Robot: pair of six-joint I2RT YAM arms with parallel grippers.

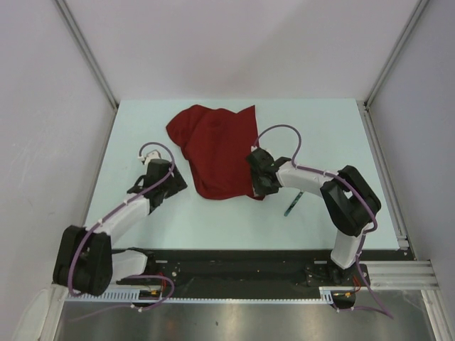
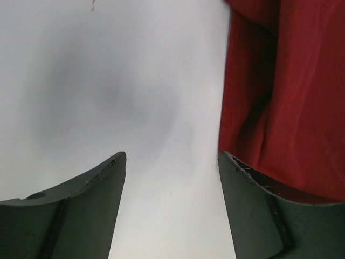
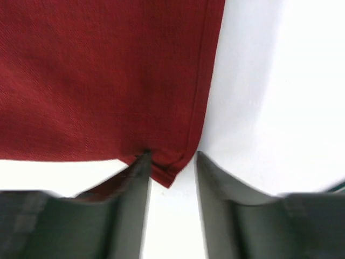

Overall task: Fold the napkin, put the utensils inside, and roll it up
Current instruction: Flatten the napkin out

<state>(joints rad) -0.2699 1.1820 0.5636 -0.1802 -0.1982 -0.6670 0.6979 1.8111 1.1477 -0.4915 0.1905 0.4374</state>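
The right gripper grabs the napkin's hemmed near corner next, to leave the rest of the cloth free to straighten and fold.
The dark red napkin lies bunched and partly folded over on the far middle of the table. My left gripper hovers just off its left edge, open and empty; in the left wrist view the cloth lies beyond the right finger. My right gripper is at the napkin's near right corner. Its jaws stand apart there, with the hemmed corner lying loose between them and the left finger touching the cloth. One slim utensil lies on the table partly under the right arm.
The pale table is ringed by white walls with metal posts at the back corners. A black base rail runs along the near edge.
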